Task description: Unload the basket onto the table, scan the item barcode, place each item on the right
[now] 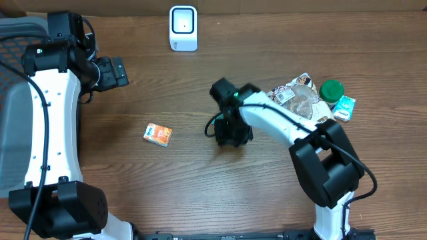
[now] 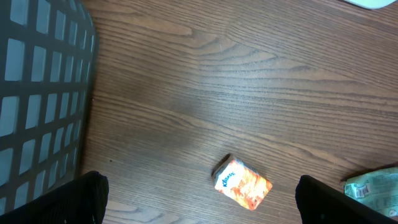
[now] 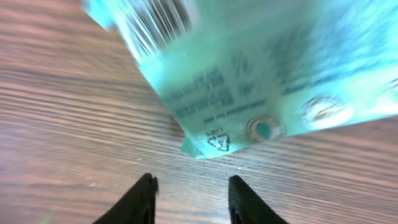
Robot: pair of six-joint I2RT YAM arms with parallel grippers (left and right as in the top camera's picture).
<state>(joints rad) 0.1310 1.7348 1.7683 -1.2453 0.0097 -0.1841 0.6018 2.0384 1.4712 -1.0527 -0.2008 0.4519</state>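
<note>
The teal packet (image 3: 249, 68) needs to be scanned, so my right gripper should next grab the packet's end away from its barcode. The barcode then stays free.
A teal packet (image 3: 249, 68) with a barcode on it lies on the wood table just past my right gripper (image 3: 193, 182). The right gripper's fingers stand apart with only bare table between them. In the overhead view the right gripper (image 1: 230, 131) points down near the table's middle and hides the packet. The white scanner (image 1: 183, 28) stands at the far edge. My left gripper (image 1: 117, 72) is wide open at the left, above the table. In its wrist view the left gripper (image 2: 199, 208) holds nothing, and an orange Kleenex pack (image 2: 243, 184) lies between its fingers on the table below.
The orange Kleenex pack (image 1: 158, 135) lies left of centre. At the right is a pile with a clear snack bag (image 1: 297, 99), a green lid (image 1: 331, 89) and a teal pack (image 1: 344, 107). A dark mesh basket (image 2: 37, 93) stands at the left edge.
</note>
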